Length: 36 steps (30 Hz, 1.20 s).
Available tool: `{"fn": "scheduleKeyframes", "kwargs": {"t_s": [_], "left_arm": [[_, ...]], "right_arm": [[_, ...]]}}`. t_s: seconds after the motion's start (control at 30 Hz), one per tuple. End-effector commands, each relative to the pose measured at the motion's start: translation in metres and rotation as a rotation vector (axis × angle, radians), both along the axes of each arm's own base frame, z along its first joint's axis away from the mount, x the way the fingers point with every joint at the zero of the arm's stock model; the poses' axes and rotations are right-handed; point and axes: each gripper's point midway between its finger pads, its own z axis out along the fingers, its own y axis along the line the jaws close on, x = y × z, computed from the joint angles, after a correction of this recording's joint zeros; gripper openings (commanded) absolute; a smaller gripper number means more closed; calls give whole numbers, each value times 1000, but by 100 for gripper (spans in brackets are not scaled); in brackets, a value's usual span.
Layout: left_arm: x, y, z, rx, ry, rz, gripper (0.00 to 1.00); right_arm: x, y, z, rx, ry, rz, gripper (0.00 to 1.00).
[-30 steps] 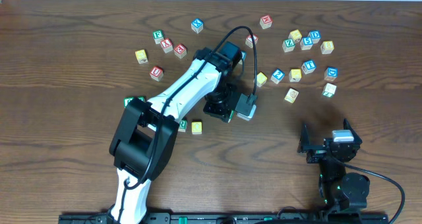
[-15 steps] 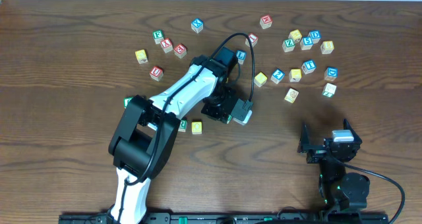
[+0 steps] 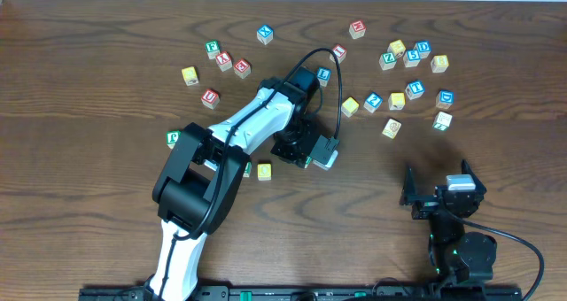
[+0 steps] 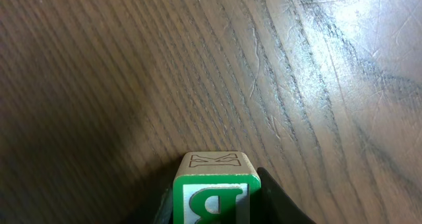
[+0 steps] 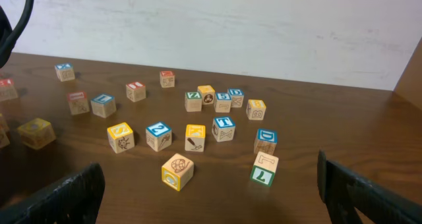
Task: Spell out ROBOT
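Observation:
Flat wood is below, so the green letter B block would land at the table's middle. It is now time for my left gripper to open.
My left gripper (image 3: pixel 306 152) is shut on a green letter B block (image 4: pixel 216 196) and holds it standing on the bare wood at the table's middle. In the left wrist view the block fills the gap between the two dark fingers (image 4: pixel 214 207). A yellow block (image 3: pixel 264 170) and a green block (image 3: pixel 245 167) lie just left of the gripper, partly hidden by the arm. Another green block (image 3: pixel 173 138) lies further left. My right gripper (image 3: pixel 438 193) is open and empty near the front right; its fingers (image 5: pixel 211 191) frame the loose blocks.
Several loose letter blocks lie scattered at the back right (image 3: pixel 407 57), also seen in the right wrist view (image 5: pixel 224 128). Another group lies at the back left (image 3: pixel 223 62). A black cable (image 3: pixel 330 80) loops over the left arm.
My left gripper, with the green B block in it, has moved a little down and to the left. The right arm has not moved.

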Motion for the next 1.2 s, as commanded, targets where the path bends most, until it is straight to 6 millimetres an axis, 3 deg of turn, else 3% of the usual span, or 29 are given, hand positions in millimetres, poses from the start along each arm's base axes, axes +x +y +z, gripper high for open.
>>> {"fn": "scheduleKeyframes", "kwargs": {"t_s": [0.0, 0.07, 0.13, 0.17, 0.2, 0.67, 0.83, 1.03, 1.07, 1.17], "left_arm": [[-4, 4, -9, 5, 26, -10, 8], [-4, 4, -9, 10, 25, -10, 13], [-3, 5, -9, 13, 23, -10, 28], [-3, 5, -9, 15, 21, -10, 55], [-3, 5, -9, 16, 20, -10, 90], [-1, 6, -9, 23, 12, -9, 94], [5, 2, 4, 3, -21, -8, 95], [18, 0, 59, -69, -136, 18, 95], [22, 1, 80, -95, -174, 46, 95], [25, 3, 114, -137, -231, 99, 95]], "right_arm": [[0, -3, -1, 8, 1, -16, 99], [0, -3, -1, 8, 1, -16, 99], [0, -3, -1, 8, 1, -16, 99], [0, -3, -1, 8, 1, -16, 99], [0, -3, -1, 8, 1, -16, 99], [0, -3, -1, 8, 1, -16, 99], [0, -3, -1, 8, 1, -16, 99], [0, -3, -1, 8, 1, -16, 99], [0, -3, -1, 8, 1, -16, 99], [0, -3, -1, 8, 1, -16, 99]]}}
